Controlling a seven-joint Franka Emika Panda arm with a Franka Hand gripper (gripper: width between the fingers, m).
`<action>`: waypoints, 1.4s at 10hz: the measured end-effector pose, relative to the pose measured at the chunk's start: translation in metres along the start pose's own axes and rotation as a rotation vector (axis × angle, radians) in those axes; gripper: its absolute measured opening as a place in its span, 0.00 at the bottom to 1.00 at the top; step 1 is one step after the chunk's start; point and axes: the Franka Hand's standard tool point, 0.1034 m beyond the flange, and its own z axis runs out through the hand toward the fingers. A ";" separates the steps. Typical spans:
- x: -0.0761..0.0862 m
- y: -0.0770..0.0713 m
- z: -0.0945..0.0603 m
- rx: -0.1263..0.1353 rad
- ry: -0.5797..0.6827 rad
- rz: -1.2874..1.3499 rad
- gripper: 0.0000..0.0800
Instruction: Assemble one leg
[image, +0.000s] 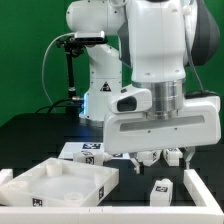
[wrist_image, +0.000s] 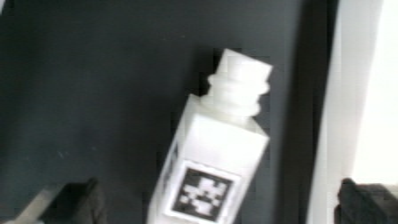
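My gripper lowers before it closes on the leg, since its fingers are still above the white leg (image: 161, 194) and would miss it if they closed now.
In the wrist view a white leg (wrist_image: 217, 150) lies on the black table, with a black-and-white tag on its flat face and a threaded peg at its far end. My gripper (wrist_image: 221, 205) is open, and its dark fingertips (wrist_image: 71, 200) show on both sides of the leg's tagged end without touching it. In the exterior view the gripper (image: 153, 158) hangs just above a small white leg (image: 160, 187) on the table. The large white panel (image: 45, 190) lies at the exterior view's lower left, apart from the gripper.
The marker board (image: 85, 150) lies on the table behind the panel. A white rail (image: 197, 195) borders the table at the exterior view's right and also runs along one side of the wrist view (wrist_image: 365, 90). A black stand (image: 68, 70) stands at the back.
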 end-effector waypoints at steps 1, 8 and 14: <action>0.001 0.000 0.000 -0.001 0.001 -0.002 0.81; 0.029 0.011 0.023 0.000 -0.051 0.127 0.81; 0.022 0.010 0.040 -0.006 0.006 0.110 0.70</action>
